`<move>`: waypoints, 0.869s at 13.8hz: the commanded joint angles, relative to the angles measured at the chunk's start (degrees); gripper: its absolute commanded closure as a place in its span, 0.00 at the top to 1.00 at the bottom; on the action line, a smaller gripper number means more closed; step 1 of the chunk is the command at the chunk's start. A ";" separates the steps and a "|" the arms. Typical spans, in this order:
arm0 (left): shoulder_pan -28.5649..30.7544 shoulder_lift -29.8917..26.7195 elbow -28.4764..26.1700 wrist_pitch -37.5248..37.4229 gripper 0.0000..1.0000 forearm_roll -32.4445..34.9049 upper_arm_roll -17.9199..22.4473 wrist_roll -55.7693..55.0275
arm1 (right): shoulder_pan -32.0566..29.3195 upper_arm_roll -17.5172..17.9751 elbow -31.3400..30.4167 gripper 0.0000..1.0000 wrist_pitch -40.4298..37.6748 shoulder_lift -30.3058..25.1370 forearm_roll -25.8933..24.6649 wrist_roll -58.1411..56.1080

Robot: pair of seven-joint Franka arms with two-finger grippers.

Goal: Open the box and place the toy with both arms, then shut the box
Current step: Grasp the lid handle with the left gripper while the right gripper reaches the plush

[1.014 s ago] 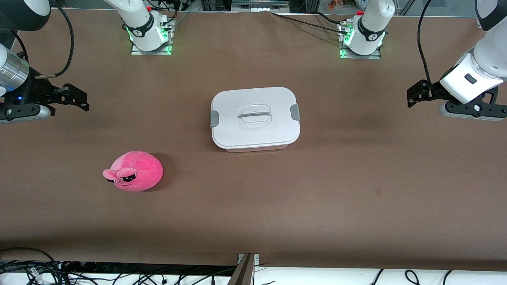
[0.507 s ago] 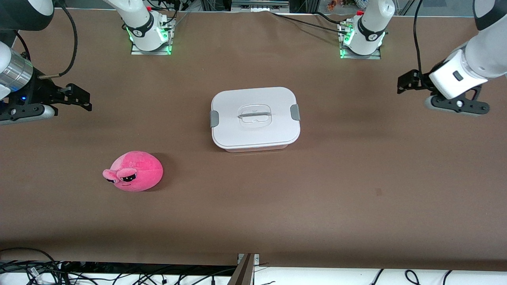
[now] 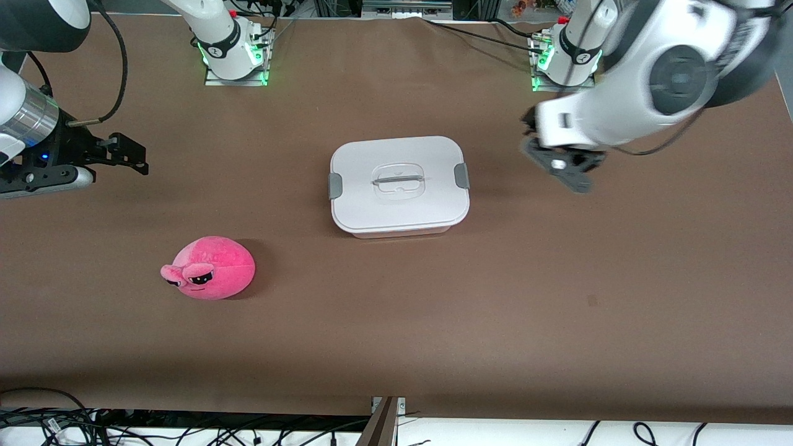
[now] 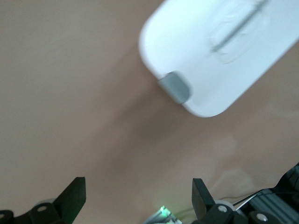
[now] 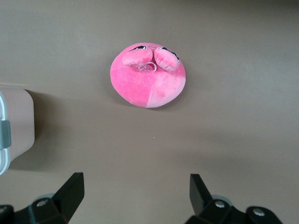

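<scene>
The robot's right gripper will grab the pink plush toy by a fold of its pink fabric next to the clear ring (image 5: 147, 66), and then place the toy in the box (image 5: 14, 128).
The box (image 3: 399, 186) sits shut mid-table, its white lid (image 4: 219, 51) on, a grey clip (image 3: 461, 176) at each short end and a clear handle (image 3: 398, 180) in the middle. The pink plush toy (image 3: 210, 267) lies nearer the front camera, toward the right arm's end. My left gripper (image 3: 531, 133) hangs open and empty over bare table beside the box's clip (image 4: 175, 86). Its own view shows its gripper (image 4: 138, 196) with jaws wide apart. My right gripper (image 3: 133, 156) is open over bare table at the right arm's end. Its view looks past its gripper (image 5: 135, 189) at the toy (image 5: 148, 77).
Both arm bases (image 3: 235, 59) (image 3: 564, 62) stand lit green along the table's robot side. Loose cables (image 3: 62, 427) lie below the table's front edge. A pale pink box corner (image 5: 16, 126) shows in the right wrist view.
The left arm has swung fast from the table's end toward the box, and its gripper now hangs close to the clip. The right gripper has crept slightly toward the middle.
</scene>
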 commanded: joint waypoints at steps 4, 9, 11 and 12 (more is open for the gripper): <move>-10.33 10.46 2.45 17.97 1.00 6.84 -4.06 6.85 | 0.06 0.33 -3.19 1.00 4.29 1.03 -0.61 0.64; -15.61 17.68 2.36 32.42 1.00 7.27 -3.97 18.39 | 0.67 1.12 -15.39 1.00 21.50 2.25 0.01 0.82; -16.84 19.26 2.10 35.40 0.95 9.20 -3.97 18.31 | 0.67 1.21 -17.34 1.00 26.96 4.97 0.01 0.91; -16.93 19.88 2.27 36.20 0.75 10.17 -3.97 18.30 | 0.76 1.56 -17.52 1.00 29.08 6.64 0.01 0.82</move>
